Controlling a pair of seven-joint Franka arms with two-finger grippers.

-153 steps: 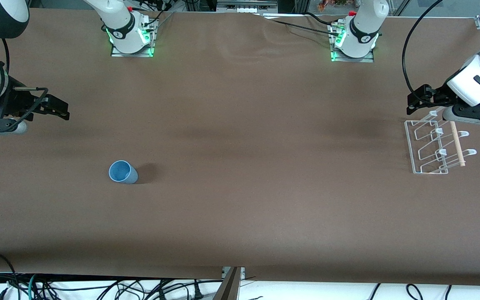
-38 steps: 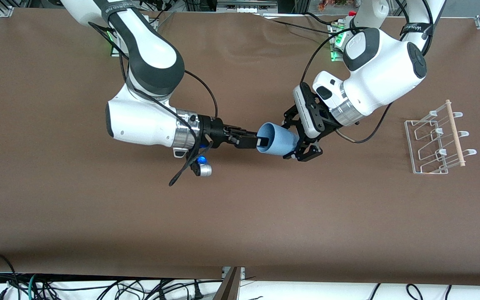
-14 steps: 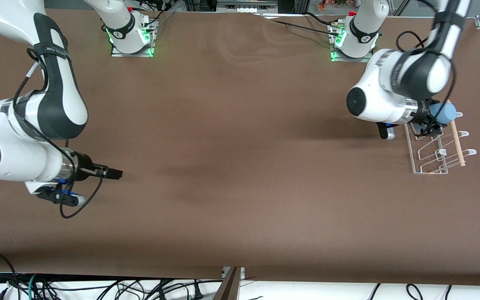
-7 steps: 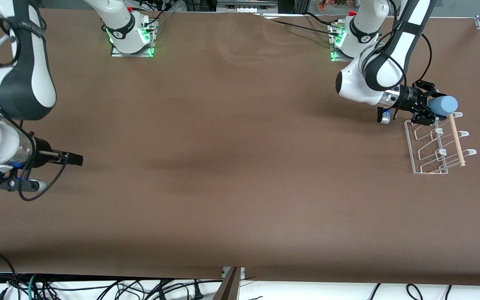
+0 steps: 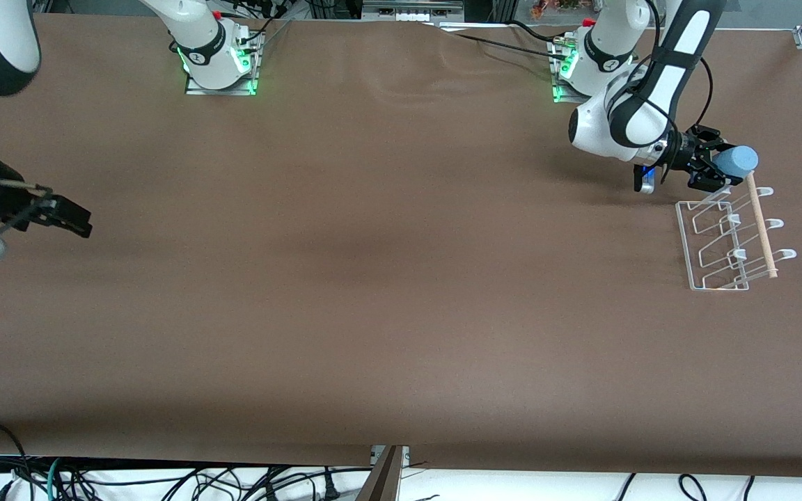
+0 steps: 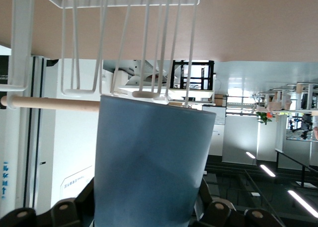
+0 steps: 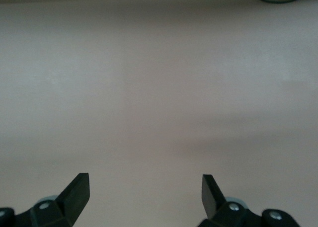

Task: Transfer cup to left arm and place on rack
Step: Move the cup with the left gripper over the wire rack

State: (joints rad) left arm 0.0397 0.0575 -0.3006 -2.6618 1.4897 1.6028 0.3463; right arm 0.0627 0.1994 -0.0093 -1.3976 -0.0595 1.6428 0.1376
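The light-blue cup (image 5: pixel 736 161) (image 6: pixel 149 162) is still above the rack's upper wires beside the rod tip, so my left gripper needs to lower it before letting go.
My left gripper (image 5: pixel 711 167) is shut on the light-blue cup (image 5: pixel 736 161) and holds it upside down in the air, over the table beside the rack's (image 5: pixel 714 243) upper pegs and the tip of the wooden rod (image 5: pixel 761 226). In the left wrist view the cup (image 6: pixel 149 162) fills the space between my left gripper's jaws (image 6: pixel 146 209). The rack's white wires (image 6: pixel 144 43) and the rod (image 6: pixel 49 104) lie just past its end. My right gripper (image 5: pixel 81 221) is open and empty at the right arm's end of the table, and shows over bare brown cloth in its wrist view (image 7: pixel 145 187).
The brown cloth table (image 5: pixel 387 292) bears only the rack. The two arm bases (image 5: pixel 220 59) (image 5: pixel 592 66) stand at the edge farthest from the front camera. Cables hang below the edge nearest to that camera.
The left gripper has carried the cup to the rack. The right arm has drawn back toward its end of the table, gripper open.
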